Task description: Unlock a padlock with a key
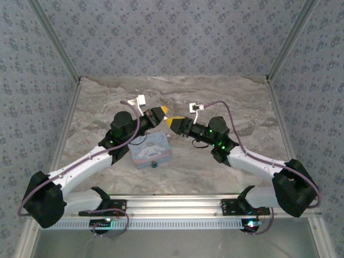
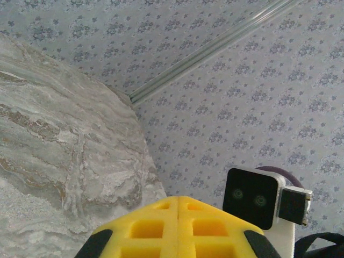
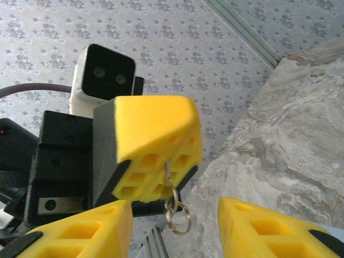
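Observation:
I need to grab the key (image 3: 167, 173) by its ring end (image 3: 173, 201) with my right gripper next. That leaves the key's end in my left gripper free to unlock the padlock.
My left gripper (image 1: 161, 113) is shut, its yellow fingers (image 3: 156, 134) pressed together on the key (image 3: 167, 173). A thin metal strip shows between them, and a small key ring (image 3: 178, 214) hangs below. In the left wrist view the left gripper (image 2: 178, 201) shows no gap. My right gripper (image 1: 173, 123) faces it tip to tip, a little apart, above the table. The right gripper (image 3: 174, 217) is open and holds nothing, with the ring hanging between its fingers (image 3: 269, 228). The padlock (image 1: 154, 164), tiny with a teal part, sits at the near edge of the tin.
A pale blue rectangular tin (image 1: 150, 151) with a white cartoon figure lies on the marble table (image 1: 215, 91) under the left arm. Patterned walls (image 1: 172, 32) close in the back and sides. The right wrist camera (image 2: 252, 196) sits close beside the left fingertips.

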Motion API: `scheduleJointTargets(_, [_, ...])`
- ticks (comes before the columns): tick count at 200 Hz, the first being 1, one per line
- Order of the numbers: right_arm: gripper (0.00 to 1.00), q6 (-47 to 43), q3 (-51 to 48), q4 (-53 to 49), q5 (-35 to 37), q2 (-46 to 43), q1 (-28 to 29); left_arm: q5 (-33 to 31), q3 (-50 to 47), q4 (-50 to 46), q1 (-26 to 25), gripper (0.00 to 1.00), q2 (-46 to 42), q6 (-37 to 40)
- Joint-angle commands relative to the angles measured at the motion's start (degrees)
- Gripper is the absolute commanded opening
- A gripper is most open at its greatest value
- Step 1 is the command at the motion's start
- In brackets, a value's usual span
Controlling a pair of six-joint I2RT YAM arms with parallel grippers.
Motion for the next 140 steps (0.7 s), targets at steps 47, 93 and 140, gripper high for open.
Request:
scheduleJointTargets(47, [0.37,1.54,3.95,2.24,-0.54,3.19,0.87,-0.54,0.39,2.14,-0.52,0.00,-0.12,0.24])
scheduleJointTargets(93, [0.21,1.97,3.92,1.99,-0.04,3.50,1.01,-0.72,0.19,2.32,-0.46,0.00,0.05,-0.11])
scheduleJointTargets(140, [0.04,1.87,2.30,0.46,0.83,2.12,0.90,-2.02,-0.19,1.85,-0.40,0.00,-0.63,0.00])
